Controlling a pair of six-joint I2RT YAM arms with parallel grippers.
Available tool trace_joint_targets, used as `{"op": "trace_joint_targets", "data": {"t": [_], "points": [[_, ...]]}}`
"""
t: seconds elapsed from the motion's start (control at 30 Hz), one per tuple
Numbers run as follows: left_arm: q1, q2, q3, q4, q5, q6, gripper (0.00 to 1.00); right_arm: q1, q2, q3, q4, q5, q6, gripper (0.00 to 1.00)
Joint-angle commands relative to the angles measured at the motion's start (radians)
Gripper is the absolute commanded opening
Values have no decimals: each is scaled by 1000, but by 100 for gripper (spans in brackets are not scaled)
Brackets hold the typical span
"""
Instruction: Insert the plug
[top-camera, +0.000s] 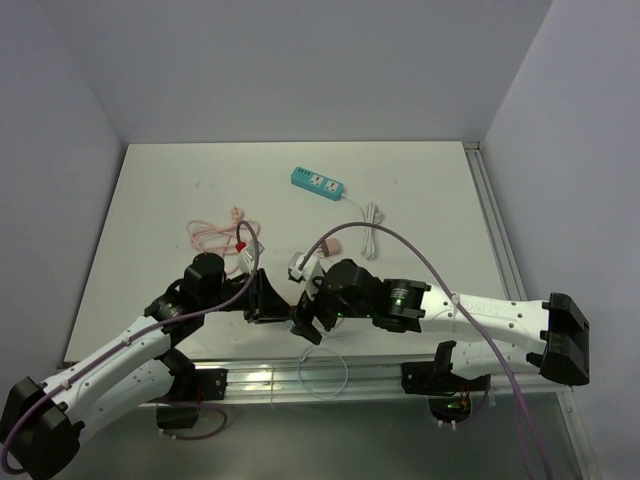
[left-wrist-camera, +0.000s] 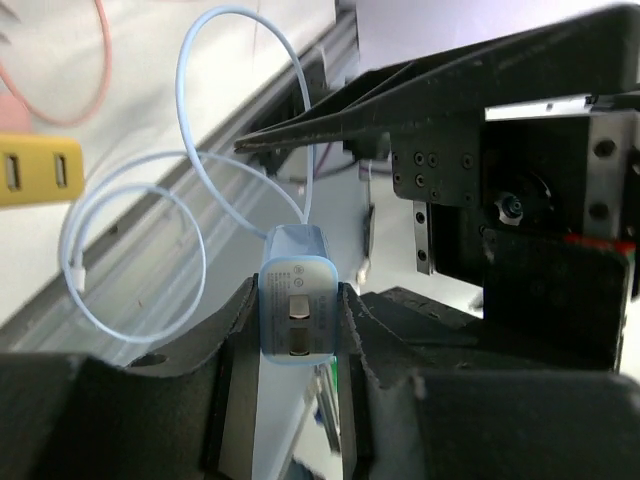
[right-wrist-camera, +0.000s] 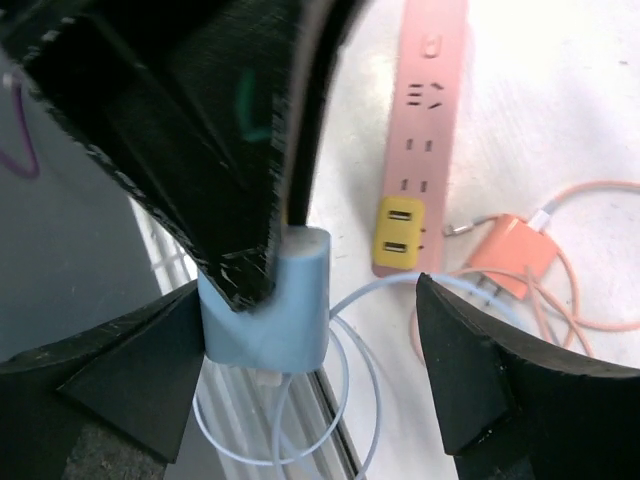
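The light blue plug (left-wrist-camera: 297, 325) would come along if I lifted my left gripper now, because the gripper's fingertips are closed on both sides of the plug's body.
My left gripper (left-wrist-camera: 297, 290) is shut on a light blue plug (left-wrist-camera: 297, 325), its two prongs facing the left wrist camera and its pale blue cable (left-wrist-camera: 130, 250) looping below. In the right wrist view the plug (right-wrist-camera: 285, 300) hangs under the left gripper's black fingers (right-wrist-camera: 190, 120). My right gripper (right-wrist-camera: 308, 295) is open with its jaws on either side of the plug; the left one is against it and the right one is well apart. A pink power strip (right-wrist-camera: 428, 110) lies beyond, with a yellow adapter (right-wrist-camera: 398, 235) plugged into its end. In the top view both grippers meet near the table's front edge (top-camera: 285, 310).
A teal power strip (top-camera: 318, 183) with a white cord (top-camera: 370, 235) lies at the back. A pink coiled cable (top-camera: 215, 235) lies at the left. An orange charger (right-wrist-camera: 515, 250) sits beside the pink strip. The metal rail (top-camera: 300, 380) runs along the front edge.
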Motion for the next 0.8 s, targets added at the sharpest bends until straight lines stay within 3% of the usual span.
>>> {"op": "trace_joint_targets", "data": {"t": [0.0, 0.43, 0.77], "points": [[-3, -39, 42, 17, -53, 27, 0, -42, -80, -25, 58, 72, 100, 88], [-3, -71, 129, -43, -329, 171, 0, -111, -335, -40, -90, 256, 532, 85], [-4, -131, 111, 153, -395, 153, 0, -116, -369, -116, 152, 83, 789, 68]]}}
